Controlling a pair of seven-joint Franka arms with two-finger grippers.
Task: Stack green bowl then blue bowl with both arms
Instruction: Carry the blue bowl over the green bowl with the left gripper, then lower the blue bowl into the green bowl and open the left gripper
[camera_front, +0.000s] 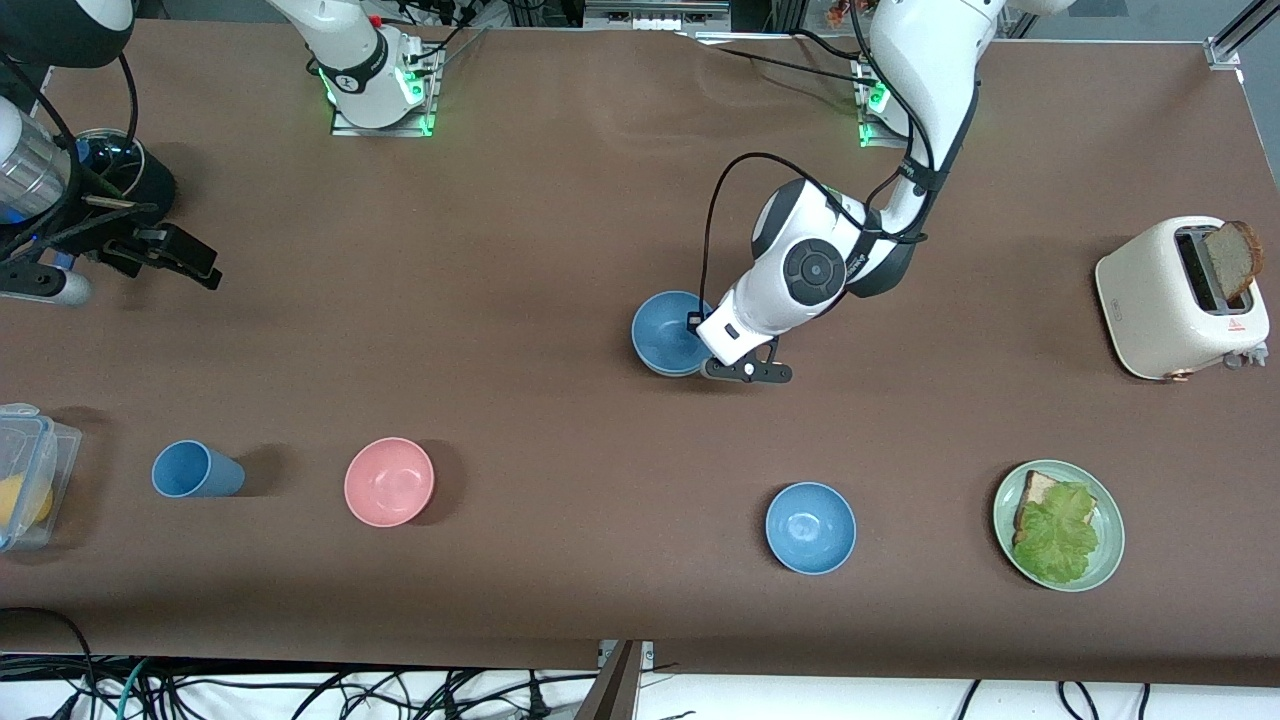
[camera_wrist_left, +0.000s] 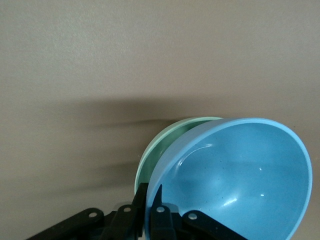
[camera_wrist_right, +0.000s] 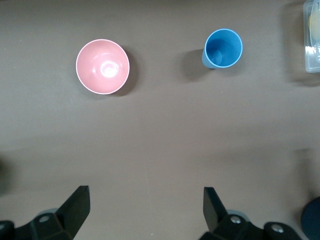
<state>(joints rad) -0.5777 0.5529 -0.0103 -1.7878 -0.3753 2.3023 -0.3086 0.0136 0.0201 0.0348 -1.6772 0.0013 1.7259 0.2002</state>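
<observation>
The blue bowl (camera_wrist_left: 235, 185) sits inside the green bowl's rim (camera_wrist_left: 162, 135) in the left wrist view and would stay there, so it is time to open my left gripper.
A blue bowl (camera_front: 668, 333) sits mid-table, nested inside the green bowl. The green bowl is hidden under it in the front view. In the left wrist view the green bowl (camera_wrist_left: 160, 142) shows as a pale rim around the blue bowl (camera_wrist_left: 240, 175), which sits a little tilted in it. My left gripper (camera_front: 700, 335) (camera_wrist_left: 151, 192) is shut on the blue bowl's rim, one finger inside and one outside. A second blue bowl (camera_front: 810, 527) stands alone nearer the front camera. My right gripper (camera_front: 185, 260) (camera_wrist_right: 145, 195) is open and empty, waiting above the table at the right arm's end.
A pink bowl (camera_front: 389, 481) (camera_wrist_right: 102, 59) and a blue cup (camera_front: 195, 469) (camera_wrist_right: 222, 48) stand toward the right arm's end, beside a clear container (camera_front: 30, 470). A green plate (camera_front: 1110, 520) with bread and lettuce and a toaster (camera_front: 1170, 300) stand toward the left arm's end.
</observation>
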